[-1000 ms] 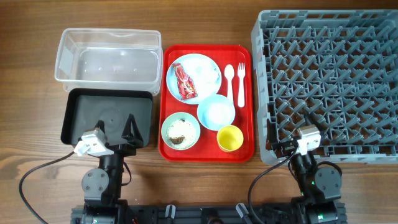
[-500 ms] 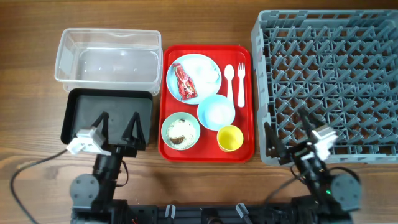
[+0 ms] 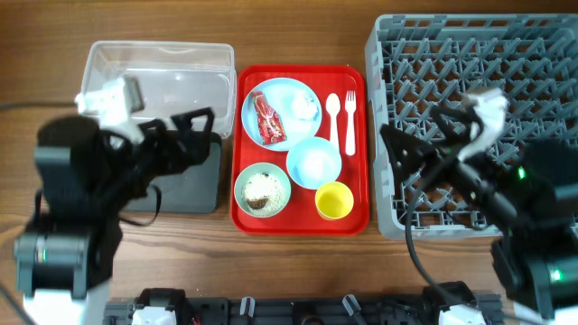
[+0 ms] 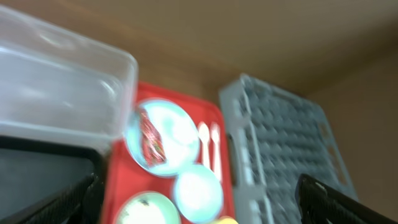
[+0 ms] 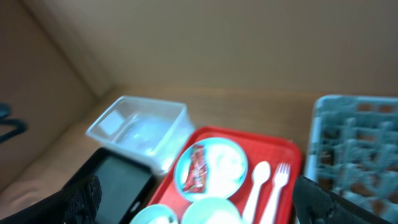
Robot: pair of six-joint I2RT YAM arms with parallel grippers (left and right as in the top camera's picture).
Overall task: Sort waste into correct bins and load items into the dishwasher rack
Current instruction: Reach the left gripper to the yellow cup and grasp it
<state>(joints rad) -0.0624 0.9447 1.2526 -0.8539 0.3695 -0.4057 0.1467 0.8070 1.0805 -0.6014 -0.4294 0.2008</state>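
Next, my left gripper grabs the yellow cup by its rim beside the pale green bowl, which leaves the cup's base free to hand over to my right gripper.
A red flat tray holds a light blue plate with a red wrapper and a white napkin. It also holds a light blue bowl, a pale green bowl with food scraps, a yellow cup, a white spoon and a fork. My left gripper is open and empty, high over the black tray. My right gripper is open and empty, high over the grey rack. The wrist views are blurred.
The clear tub stands behind the black tray at the left and looks empty. My left arm hides most of the black tray. My right arm covers the rack's front part. Bare wooden table lies along the front edge.
Both arms have lifted from their low rest at the front edge and swung up and forward, the left over the black tray, the right over the rack. Objects on the red tray have not moved.
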